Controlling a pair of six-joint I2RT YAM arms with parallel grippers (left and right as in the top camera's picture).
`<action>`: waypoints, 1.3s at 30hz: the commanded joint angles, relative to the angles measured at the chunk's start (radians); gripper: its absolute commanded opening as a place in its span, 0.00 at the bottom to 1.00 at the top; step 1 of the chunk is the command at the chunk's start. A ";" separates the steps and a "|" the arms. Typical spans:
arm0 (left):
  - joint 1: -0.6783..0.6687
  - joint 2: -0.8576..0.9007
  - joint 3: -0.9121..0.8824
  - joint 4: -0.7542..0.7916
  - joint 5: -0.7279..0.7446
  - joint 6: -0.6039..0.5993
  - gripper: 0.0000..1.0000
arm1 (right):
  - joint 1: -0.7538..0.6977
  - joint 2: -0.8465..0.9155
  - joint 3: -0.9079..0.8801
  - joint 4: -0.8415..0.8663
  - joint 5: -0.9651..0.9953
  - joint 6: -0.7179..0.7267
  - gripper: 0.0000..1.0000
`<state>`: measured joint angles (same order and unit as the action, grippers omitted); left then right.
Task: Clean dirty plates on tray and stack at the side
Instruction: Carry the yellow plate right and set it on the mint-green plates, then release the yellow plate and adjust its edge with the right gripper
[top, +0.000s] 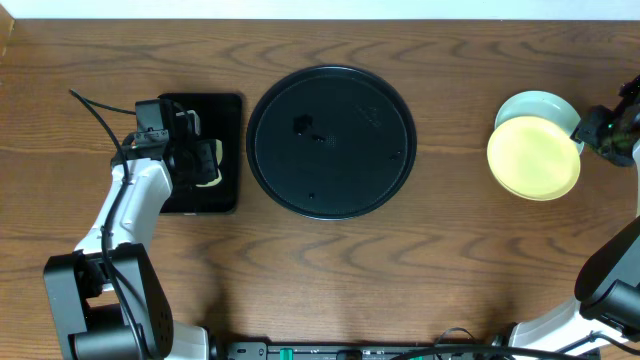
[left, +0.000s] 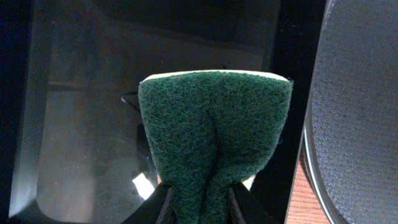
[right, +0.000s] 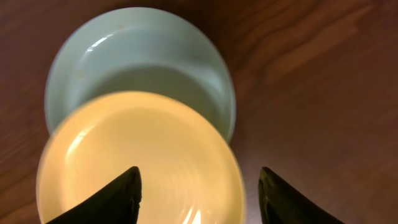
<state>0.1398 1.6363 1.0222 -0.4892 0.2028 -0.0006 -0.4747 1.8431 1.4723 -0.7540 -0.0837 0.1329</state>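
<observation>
The green sponge's side edges lie within the sides of the black rectangular tray (top: 224, 122) (left: 93, 137), so it is time for my left gripper to release the green sponge now.
The round black tray (top: 330, 140) sits mid-table with no plates on it, only small specks; its rim shows in the left wrist view (left: 360, 93). At the right a pale yellow plate (top: 533, 158) lies partly on a mint-blue plate (top: 535, 103). Both also show in the right wrist view, the yellow plate (right: 137, 162) and the mint plate (right: 137, 56). No other mint plate shows. My right gripper (right: 199, 183) is open, its fingers astride the yellow plate's right edge; overhead it (top: 592, 132) is at the stack's right side. My left gripper (left: 199, 208) is shut on a green sponge (left: 214, 130).
A black rectangular tray (top: 225, 110) lies left of the round tray, under my left gripper (top: 205, 160); its glossy floor fills the left wrist view (left: 74, 124). Bare wooden table (top: 330, 270) lies in front of both trays.
</observation>
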 joint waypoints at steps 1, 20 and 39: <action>0.000 0.008 0.001 0.003 -0.013 0.008 0.24 | -0.003 -0.012 0.028 0.002 -0.192 -0.007 0.55; 0.000 0.008 0.001 0.002 -0.013 0.008 0.69 | 0.145 -0.039 0.035 -0.055 -0.461 -0.064 0.57; 0.000 0.008 0.001 0.005 -0.013 0.008 0.84 | 0.197 -0.039 0.035 -0.137 -0.069 -0.105 0.73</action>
<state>0.1398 1.6363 1.0222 -0.4858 0.2020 0.0010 -0.2680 1.8313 1.4803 -0.8845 -0.2852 0.0395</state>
